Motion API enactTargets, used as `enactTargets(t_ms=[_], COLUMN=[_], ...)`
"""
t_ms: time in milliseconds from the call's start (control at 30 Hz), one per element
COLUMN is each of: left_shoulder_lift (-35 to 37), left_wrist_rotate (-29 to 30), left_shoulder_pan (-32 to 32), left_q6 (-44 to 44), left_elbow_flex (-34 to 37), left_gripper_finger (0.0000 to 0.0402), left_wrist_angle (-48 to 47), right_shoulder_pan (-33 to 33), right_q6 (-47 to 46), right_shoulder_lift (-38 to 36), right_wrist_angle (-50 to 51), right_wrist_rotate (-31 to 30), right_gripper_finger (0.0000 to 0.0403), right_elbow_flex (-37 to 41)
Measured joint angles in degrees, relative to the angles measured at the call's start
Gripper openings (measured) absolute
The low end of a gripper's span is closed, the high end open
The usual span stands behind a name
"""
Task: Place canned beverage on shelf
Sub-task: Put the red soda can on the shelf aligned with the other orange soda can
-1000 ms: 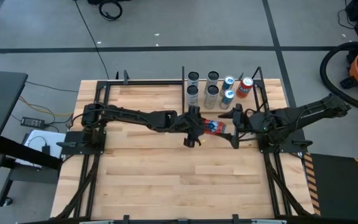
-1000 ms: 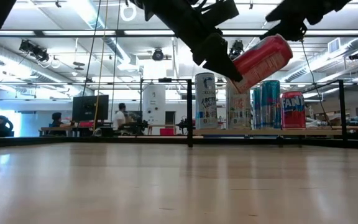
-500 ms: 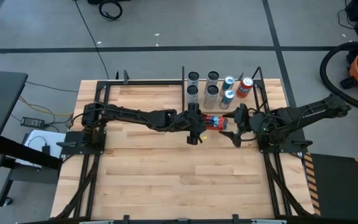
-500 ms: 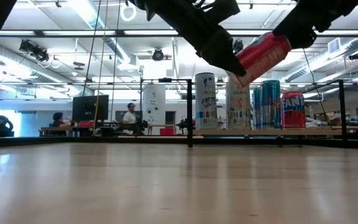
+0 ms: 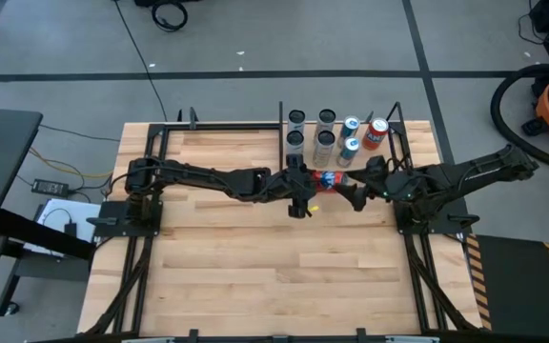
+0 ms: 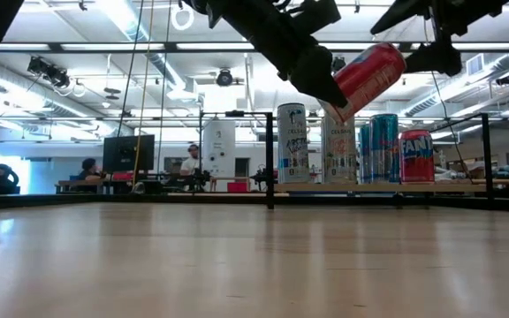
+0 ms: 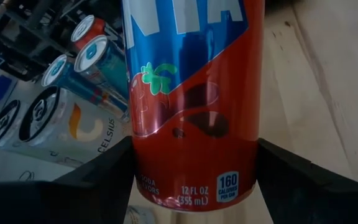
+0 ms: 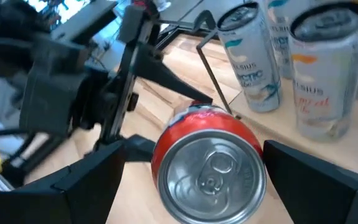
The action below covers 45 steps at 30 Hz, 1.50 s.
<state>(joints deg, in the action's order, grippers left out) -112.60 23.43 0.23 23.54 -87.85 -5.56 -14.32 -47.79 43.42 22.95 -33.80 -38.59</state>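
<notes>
The red soda can needs to stand on the shelf, so my right gripper should next grab the can by the side below its top rim [image 5: 339, 178] [image 8: 211, 123].
A red soda can [image 5: 324, 181] hangs in the air over the table's middle, just in front of the shelf [image 5: 305, 158]. The shelf is a pale wood panel edged by black rods at the far right. My left gripper [image 5: 309, 188] is shut on the can. My right gripper [image 5: 351, 189] is open at the can's top end [image 8: 210, 171], one finger [image 8: 86, 180] on each side of it. I cannot tell whether the fingers touch it. In the low view the can [image 6: 367, 78] is tilted, with my right gripper [image 6: 418, 35] above and beside it. My left gripper pinches the can's bottom end [image 7: 143, 165] between its two fingers [image 7: 98, 171], one on each side of the round wall. The fingers come from the table's left and lie along the can. The can is lifted clear and tilted, its top up and toward the table's right.
Several cans stand upright on the shelf: tall pale ones [image 5: 296, 121], blue ones [image 5: 350, 146] and a red one [image 5: 376, 131]. Black rod posts [image 6: 269, 159] stand at the shelf's corners. The planked tabletop [image 5: 255, 257] lies bare toward the near edge.
My left gripper has carried the can a little toward the far edge and slightly up; the can stays tilted. My right gripper has turned and come in toward the can's top end from the table's right.
</notes>
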Motion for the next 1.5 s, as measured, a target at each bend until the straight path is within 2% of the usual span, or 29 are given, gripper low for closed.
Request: enactTargets(t_ms=[200,500,800,1300,1500], left_shoulder_lift=[0.0,0.0,0.0,-0.01,-0.02], left_wrist_rotate=[-0.34,0.25,0.25,-0.01,-0.11], left_shoulder_pan=[-0.24,-0.42,-0.39,-0.39,-0.39], left_q6=[1.12,1.54,1.54,0.38,0.36], left_elbow_flex=[0.0,-0.11,-0.11,-0.11,-0.11], left_gripper_finger=[0.0286,0.0286,0.0286,0.0287,0.0314], left_wrist_angle=[0.67,1.52,1.35,1.04,1.27], right_shoulder_pan=[0.67,0.7,1.17,2.15,2.24], right_q6=[-9.02,-9.32,-8.42,-6.24,-4.81], right_shoulder_lift=[1.1,3.5,3.39,2.89,2.62], right_wrist_angle=[1.08,1.13,1.5,2.69,3.08], right_wrist_rotate=[0.8,1.89,2.11,4.04,3.79], right_gripper_finger=[0.0387,0.038,0.0298,0.0297,0.0297], right_elbow_flex=[0.0,0.02,0.02,-0.02,-0.02])
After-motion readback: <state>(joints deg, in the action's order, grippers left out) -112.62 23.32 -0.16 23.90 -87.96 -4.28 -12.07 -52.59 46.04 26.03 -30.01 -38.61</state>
